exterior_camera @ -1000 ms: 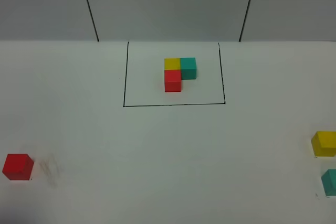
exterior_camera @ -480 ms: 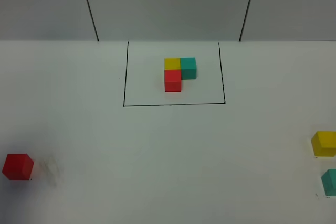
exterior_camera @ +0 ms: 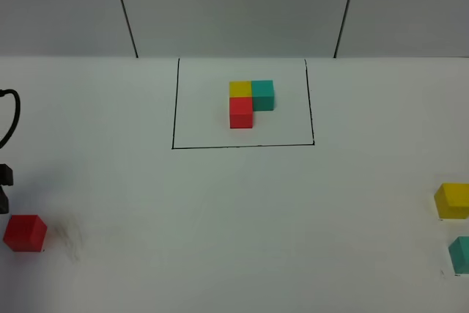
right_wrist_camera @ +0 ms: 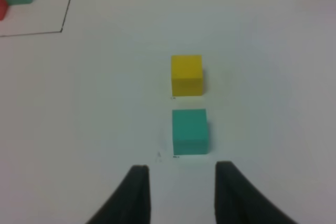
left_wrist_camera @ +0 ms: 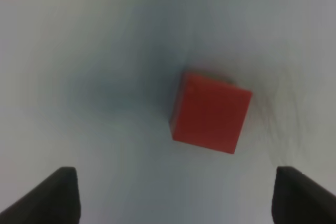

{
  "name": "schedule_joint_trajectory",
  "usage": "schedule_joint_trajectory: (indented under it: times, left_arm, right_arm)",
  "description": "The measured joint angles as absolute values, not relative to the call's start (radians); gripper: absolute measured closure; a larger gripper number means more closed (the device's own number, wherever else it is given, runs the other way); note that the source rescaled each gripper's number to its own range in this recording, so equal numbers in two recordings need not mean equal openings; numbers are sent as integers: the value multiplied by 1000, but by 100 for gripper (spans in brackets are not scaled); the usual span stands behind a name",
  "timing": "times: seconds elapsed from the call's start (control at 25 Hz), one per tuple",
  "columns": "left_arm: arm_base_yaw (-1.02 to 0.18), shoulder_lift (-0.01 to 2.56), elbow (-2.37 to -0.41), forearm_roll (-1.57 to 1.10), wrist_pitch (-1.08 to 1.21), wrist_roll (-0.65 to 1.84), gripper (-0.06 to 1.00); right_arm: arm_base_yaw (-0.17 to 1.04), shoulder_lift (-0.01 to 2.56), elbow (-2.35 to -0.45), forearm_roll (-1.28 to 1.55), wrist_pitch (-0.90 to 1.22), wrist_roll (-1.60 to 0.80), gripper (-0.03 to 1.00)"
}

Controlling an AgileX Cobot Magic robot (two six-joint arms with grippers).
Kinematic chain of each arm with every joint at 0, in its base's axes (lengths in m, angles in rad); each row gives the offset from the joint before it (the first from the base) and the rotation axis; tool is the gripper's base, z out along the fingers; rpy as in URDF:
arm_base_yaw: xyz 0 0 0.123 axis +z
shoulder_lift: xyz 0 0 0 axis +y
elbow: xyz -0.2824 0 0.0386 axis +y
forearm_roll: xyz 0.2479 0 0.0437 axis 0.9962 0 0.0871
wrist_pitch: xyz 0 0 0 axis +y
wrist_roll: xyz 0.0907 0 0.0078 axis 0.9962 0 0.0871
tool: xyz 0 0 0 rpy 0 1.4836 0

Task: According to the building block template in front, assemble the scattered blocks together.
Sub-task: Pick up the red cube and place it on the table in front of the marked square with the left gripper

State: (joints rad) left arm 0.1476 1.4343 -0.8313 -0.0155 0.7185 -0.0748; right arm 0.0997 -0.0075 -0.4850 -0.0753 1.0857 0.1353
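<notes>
My left gripper is going to grab the loose red cube (exterior_camera: 25,232) next by its opposite sides, to put the blocks together like the template (exterior_camera: 250,102).
The template (exterior_camera: 250,102) is an L of yellow, teal and red cubes inside a black drawn rectangle at the back centre. The loose red cube (exterior_camera: 25,232) lies at the front left. In the left wrist view it (left_wrist_camera: 210,113) sits ahead of my open, empty left gripper (left_wrist_camera: 174,174), not between the fingers. The loose yellow cube (exterior_camera: 453,201) and teal cube (exterior_camera: 460,254) lie at the right edge. In the right wrist view my right gripper (right_wrist_camera: 181,167) is open and empty just short of the teal cube (right_wrist_camera: 189,131), with the yellow cube (right_wrist_camera: 186,74) beyond it.
The white table (exterior_camera: 234,210) ends at a grey back wall (exterior_camera: 234,5). A black part of the left arm (exterior_camera: 4,177) and its cable show at the left edge, just behind the red cube. The right arm is out of the exterior view.
A black part of the left arm and its cable have come into the exterior view at the left edge, behind the red cube. No cube has moved.
</notes>
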Motion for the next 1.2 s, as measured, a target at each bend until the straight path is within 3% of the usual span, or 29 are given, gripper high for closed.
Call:
schedule_joint_trajectory:
  times: [0.48, 1.2]
  left_arm:
    - [148, 1584, -832, -157, 618, 81, 19]
    - [148, 1710, -832, -172, 570, 81, 19]
  right_arm:
    - [100, -8, -485, -75, 1086, 135, 97]
    - [100, -8, -485, -75, 1086, 135, 97]
